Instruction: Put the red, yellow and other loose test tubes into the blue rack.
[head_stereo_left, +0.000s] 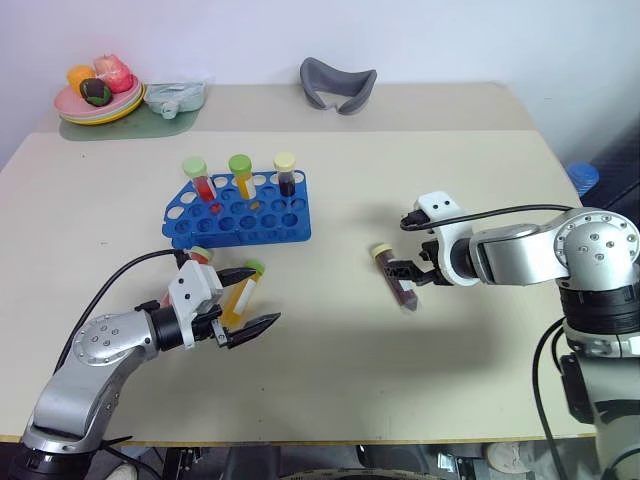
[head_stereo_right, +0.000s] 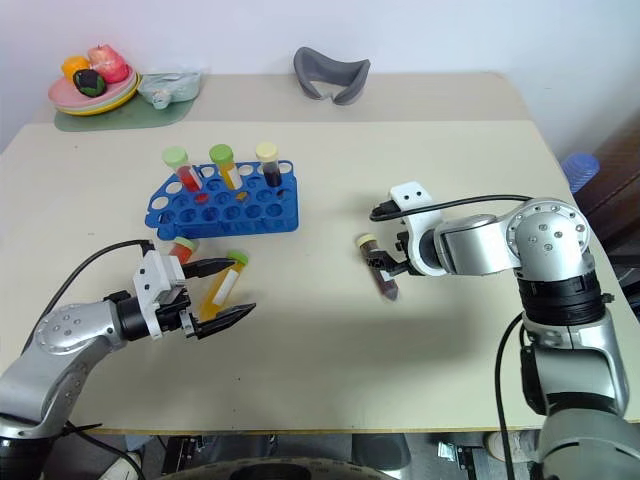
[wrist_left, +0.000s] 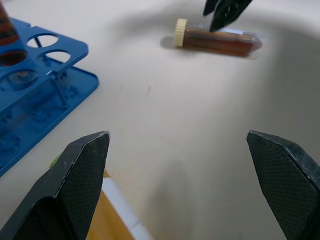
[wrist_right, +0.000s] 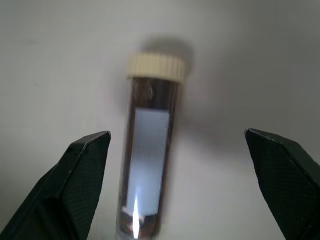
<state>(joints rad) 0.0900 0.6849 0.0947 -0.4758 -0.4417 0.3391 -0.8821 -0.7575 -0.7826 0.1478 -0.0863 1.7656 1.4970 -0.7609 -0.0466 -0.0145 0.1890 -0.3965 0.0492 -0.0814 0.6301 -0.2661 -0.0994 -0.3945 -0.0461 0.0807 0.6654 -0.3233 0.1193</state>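
The robot's right gripper needs to go lower before it closes on the brown tube: the right wrist view shows bare table between the gripper's fingers and the brown tube's white label (head_stereo_left: 404, 285).
The blue rack (head_stereo_left: 240, 212) stands left of the table's middle, with three capped tubes upright in its far row. A loose yellow-orange tube (head_stereo_left: 240, 297) with a green cap lies below my open left gripper (head_stereo_left: 265, 295), close to one finger. A loose red tube (head_stereo_right: 181, 248) lies just beyond it, partly hidden by that hand. Right of centre lies a dark-brown tube (wrist_right: 147, 165) with a pale-yellow cap and white label. My right gripper (wrist_right: 177, 134) hangs open over it, a finger on each side, touching nothing.
A grey curved tray (head_stereo_left: 338, 85) sits at the table's far edge. At the far left corner are a plate of toy food (head_stereo_left: 98, 100) on a green mat and a small bag (head_stereo_left: 175, 97). The table's near edge runs just behind both arms.
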